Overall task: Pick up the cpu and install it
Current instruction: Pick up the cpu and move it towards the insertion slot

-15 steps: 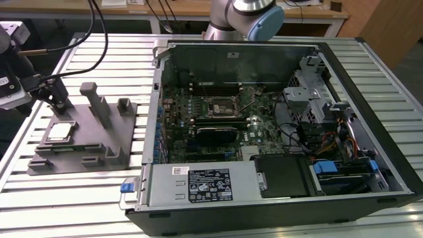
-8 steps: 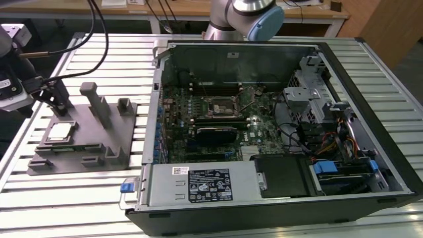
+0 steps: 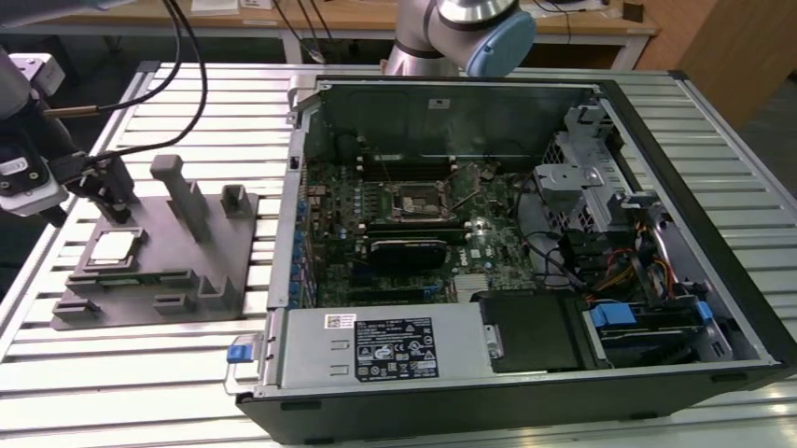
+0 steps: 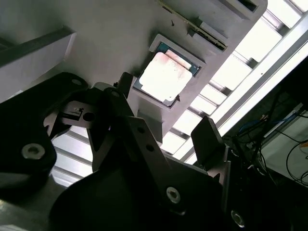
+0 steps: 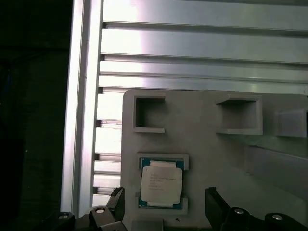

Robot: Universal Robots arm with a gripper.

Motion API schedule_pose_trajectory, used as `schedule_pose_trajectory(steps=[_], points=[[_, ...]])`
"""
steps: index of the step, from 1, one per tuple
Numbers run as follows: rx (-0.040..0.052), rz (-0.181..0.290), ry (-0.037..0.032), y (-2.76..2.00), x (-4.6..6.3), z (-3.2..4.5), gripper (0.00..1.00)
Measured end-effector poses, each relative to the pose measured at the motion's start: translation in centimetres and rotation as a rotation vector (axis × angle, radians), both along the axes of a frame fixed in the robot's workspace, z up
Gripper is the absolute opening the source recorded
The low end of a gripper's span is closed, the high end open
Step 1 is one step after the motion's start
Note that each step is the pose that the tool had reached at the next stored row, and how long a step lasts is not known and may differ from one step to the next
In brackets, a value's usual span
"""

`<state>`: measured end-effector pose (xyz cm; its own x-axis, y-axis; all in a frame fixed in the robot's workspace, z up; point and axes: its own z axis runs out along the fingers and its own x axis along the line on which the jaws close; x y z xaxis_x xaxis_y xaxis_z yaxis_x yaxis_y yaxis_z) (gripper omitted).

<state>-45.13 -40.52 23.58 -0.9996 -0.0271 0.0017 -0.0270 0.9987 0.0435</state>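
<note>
The tray's raised brackets wrap two opposite ends of the cpu (image 3: 112, 248), so I need to grab the cpu with my gripper next by its uncovered side edges between those brackets.
The cpu (image 3: 112, 248) is a small silver square chip lying flat in a recess of the grey tray (image 3: 174, 280) at the exterior view's left. My gripper (image 3: 110, 194) hangs just above it, beside the tray's upright posts. In both wrist views the cpu (image 5: 161, 183) (image 4: 166, 77) lies in its recess beyond the two black fingertips (image 5: 117, 198), which stand wide apart and touch nothing. My gripper (image 5: 163, 199) (image 4: 164, 103) is open and holds nothing. The black-framed motherboard socket (image 3: 417, 200) sits inside the open computer case (image 3: 697, 308).
The tray's tall posts (image 3: 183, 191) rise right next to my gripper. Black cables (image 3: 174, 56) trail from the arm over the slatted metal table (image 3: 125, 392). The case's metal wall (image 3: 299, 187) stands between tray and motherboard. The robot's base (image 3: 436, 37) is behind the case.
</note>
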Motion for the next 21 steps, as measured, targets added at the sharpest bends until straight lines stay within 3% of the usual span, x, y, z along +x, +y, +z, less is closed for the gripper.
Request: schedule_pose_trajectory(steps=[8, 21], points=[[-0.0016, -0.041, -0.0006, -0.02, 0.0, -1.01, 0.76], [-0.0017, -0.045, -0.0006, -0.16, 0.0, -2.65, 0.76]])
